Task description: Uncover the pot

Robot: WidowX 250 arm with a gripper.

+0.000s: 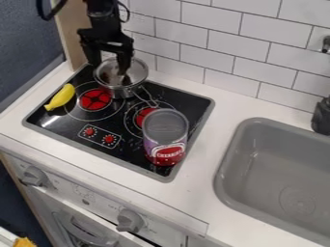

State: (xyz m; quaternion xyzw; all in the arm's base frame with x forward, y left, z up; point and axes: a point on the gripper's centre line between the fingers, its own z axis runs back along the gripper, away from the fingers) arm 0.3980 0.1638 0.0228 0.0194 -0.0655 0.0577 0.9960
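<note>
I will uncover the pot (117, 91) next, grabbing the lid's center knob.
The black gripper (109, 67) hangs over the pot at the upper left of the camera view, its two fingers spread apart. Below it the small silver pot (117, 91) stands on the back part of the black stove, its thin handle pointing toward the front right. A round metal rim shows at the pot's top, with a brownish patch between the fingers. Whether that round top is a lid or the pot's open mouth, I cannot tell. The right finger overlaps the pot's top; contact is unclear.
A yellow banana (61, 97) lies at the stove's left edge. An upright can (166, 137) stands at the stove's front right. Tiled wall (213, 43) runs behind, and a grey sink (270, 178) is at the right.
</note>
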